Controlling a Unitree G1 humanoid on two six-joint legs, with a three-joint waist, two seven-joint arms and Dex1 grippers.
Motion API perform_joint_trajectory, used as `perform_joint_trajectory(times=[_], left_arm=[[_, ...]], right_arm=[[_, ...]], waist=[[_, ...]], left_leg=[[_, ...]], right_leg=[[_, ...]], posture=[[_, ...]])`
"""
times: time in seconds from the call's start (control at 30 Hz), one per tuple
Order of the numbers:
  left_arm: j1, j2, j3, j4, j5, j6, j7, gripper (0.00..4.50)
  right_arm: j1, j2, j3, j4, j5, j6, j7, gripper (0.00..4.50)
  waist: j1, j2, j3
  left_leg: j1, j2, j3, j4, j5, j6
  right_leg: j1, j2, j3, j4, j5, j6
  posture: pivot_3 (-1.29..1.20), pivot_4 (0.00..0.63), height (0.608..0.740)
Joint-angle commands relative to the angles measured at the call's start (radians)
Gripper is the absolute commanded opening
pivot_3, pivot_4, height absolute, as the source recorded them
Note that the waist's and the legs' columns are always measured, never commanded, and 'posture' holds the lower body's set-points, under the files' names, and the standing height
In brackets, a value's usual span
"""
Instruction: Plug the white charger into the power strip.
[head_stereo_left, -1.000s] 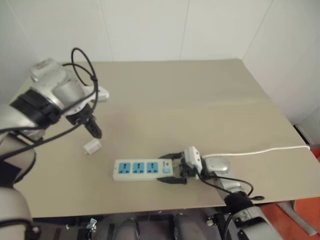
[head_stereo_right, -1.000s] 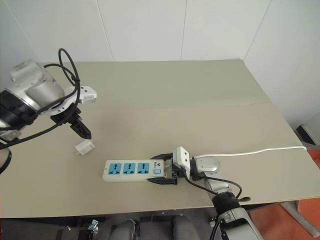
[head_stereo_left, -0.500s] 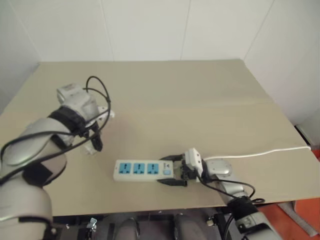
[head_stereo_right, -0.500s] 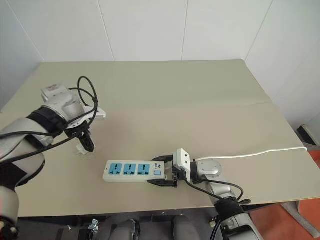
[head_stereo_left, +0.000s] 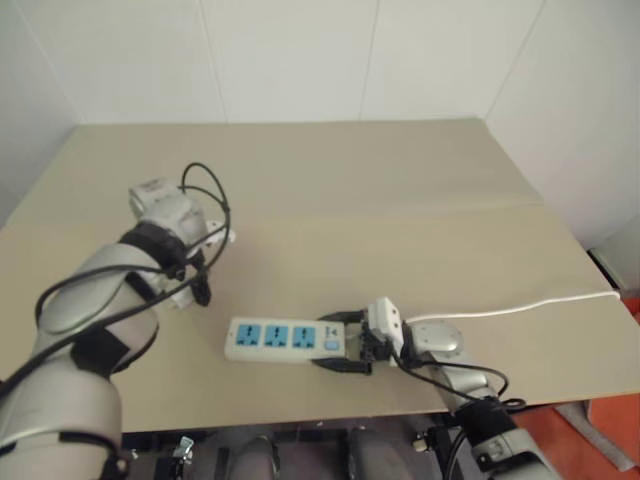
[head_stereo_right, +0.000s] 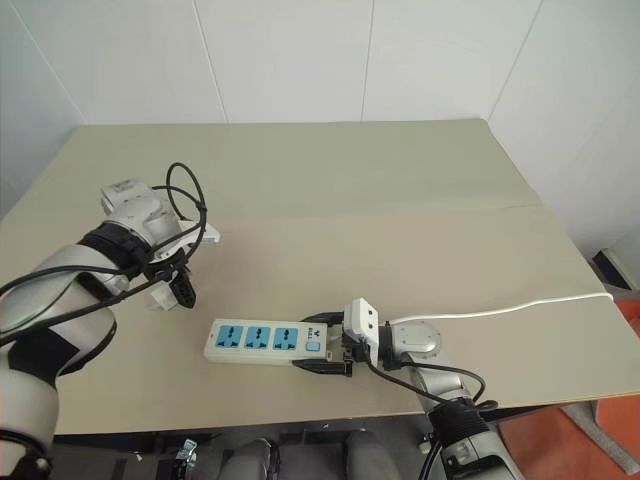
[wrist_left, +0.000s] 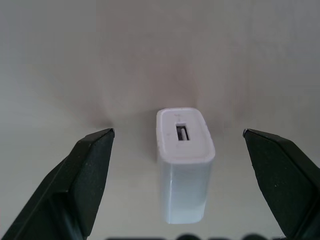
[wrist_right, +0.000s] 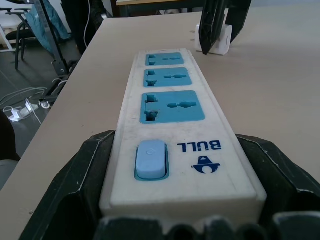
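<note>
My left gripper should close on the white charger's USB end (wrist_left: 184, 136) now. My left gripper's fingers are level with the USB end, so they would hold it.
The white charger (wrist_left: 184, 165) lies on the tan table (head_stereo_left: 400, 200), its USB port facing up at the left wrist camera. My left gripper (wrist_left: 178, 131) points down over it, open, with one black finger on each side and clear gaps between them and the charger. In the head view the charger (head_stereo_right: 158, 298) is partly covered by that gripper (head_stereo_right: 178, 288). The power strip (head_stereo_left: 280, 338) lies flat near the table's front edge, its three blue sockets facing up. My right gripper (head_stereo_left: 340, 341) is shut on its switch end, and its fingers (wrist_right: 87, 180) press both long sides.
The strip's white cord (head_stereo_left: 520, 305) runs right, off the table's right edge. White walls stand behind the table and to its right. Beyond the table in the right wrist view are dark furniture legs and cables on the floor (wrist_right: 30, 100).
My left arm has come down and toward the charger; its open fingers now straddle it. The right gripper and the power strip have stayed put.
</note>
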Motion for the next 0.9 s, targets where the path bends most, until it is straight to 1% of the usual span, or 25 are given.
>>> perform_joint_trajectory(times=[0.03,0.1,0.2,0.3,0.43,0.5,0.67,0.73,0.8,0.87,0.9], left_arm=[[0.0,-0.007,0.034,0.0,0.03,0.0,0.001,4.5],[0.009,-0.016,0.046,0.007,0.038,0.003,0.016,4.5],[0.017,-0.017,0.057,0.004,0.052,-0.002,0.025,3.86],[0.019,-0.013,0.064,-0.011,0.066,-0.005,0.006,2.96],[0.024,-0.005,0.072,-0.013,0.087,-0.013,-0.006,1.58],[0.029,0.002,0.074,-0.018,0.095,-0.017,-0.014,1.01],[0.037,0.015,0.105,-0.055,0.098,-0.023,-0.012,1.02],[0.021,0.012,0.16,-0.077,0.08,-0.009,0.02,1.02],[-0.018,0.0,0.296,-0.099,0.016,0.008,0.078,1.02],[-0.028,-0.017,0.493,-0.155,-0.055,-0.003,0.227,1.02],[-0.008,-0.029,0.627,-0.212,-0.109,-0.047,0.324,1.02]], right_arm=[[0.008,0.009,0.017,-0.016,-0.003,0.012,-0.011,3.46],[0.007,0.008,0.016,-0.016,-0.002,0.013,-0.013,3.46],[0.003,0.005,0.013,-0.014,-0.001,0.013,-0.018,3.46],[0.004,0.001,0.011,-0.016,0.0,0.013,-0.021,3.46],[0.011,-0.002,0.013,-0.022,-0.002,0.012,-0.025,3.46],[0.014,-0.002,0.014,-0.023,-0.004,0.011,-0.027,3.46],[0.013,0.003,0.018,-0.021,-0.004,0.01,-0.029,3.46],[0.01,0.002,0.017,-0.017,-0.004,0.008,-0.028,3.46],[0.008,0.0,0.017,-0.014,-0.003,0.007,-0.023,3.46],[0.005,-0.003,0.019,-0.011,-0.003,0.007,-0.016,3.46],[0.004,-0.002,0.021,-0.01,-0.002,0.006,-0.012,3.46]], waist=[[0.0,0.0,0.0],[0.0,0.0,0.0],[-0.001,0.0,0.0],[0.0,0.0,0.0],[0.0,0.0,0.0],[0.0,0.0,0.0],[0.0,0.0,0.0],[0.001,0.0,0.0],[0.002,0.0,0.0],[0.002,0.0,0.0],[0.003,0.0,0.0]], left_leg=[[0.0,0.0,0.0,0.0,0.0,0.0],[0.0,0.0,0.0,0.0,0.0,0.0],[0.001,0.0,0.0,0.0,0.0,0.0],[0.001,0.0,0.0,0.0,0.0,0.0],[0.001,0.0,0.0,0.001,0.0,0.0],[0.001,0.0,0.0,0.001,0.0,0.0],[0.001,0.0,0.0,0.001,0.0,0.0],[0.001,0.0,0.0,0.001,0.0,0.0],[0.0,0.0,0.0,0.001,0.0,0.0],[0.0,0.0,-0.001,0.002,0.0,0.0],[-0.001,0.0,-0.001,0.002,0.0,0.0]], right_leg=[[0.0,0.0,0.0,0.0,0.0,0.0],[0.0,0.0,0.0,0.0,0.0,0.0],[0.0,0.0,0.0,0.001,0.0,0.0],[0.0,0.0,0.0,0.001,0.0,0.0],[0.001,0.0,0.0,0.001,0.0,0.0],[0.0,0.0,0.0,0.001,0.0,0.0],[0.001,0.0,0.0,0.001,0.0,0.0],[0.0,0.0,0.0,0.001,0.0,0.0],[0.0,0.0,0.0,0.001,0.0,0.0],[0.0,0.0,0.0,0.001,0.0,0.0],[0.0,-0.001,-0.001,0.001,0.0,0.0]], posture=[[0.0,0.15,0.74],[0.0,0.15,0.74],[0.0,0.15,0.74],[0.0,0.15,0.74],[0.0,0.15,0.74],[0.0,0.15,0.74],[0.0,0.15,0.74],[0.0,0.15,0.74],[0.0,0.15,0.74],[0.0,0.15,0.74],[0.0,0.15,0.74]])
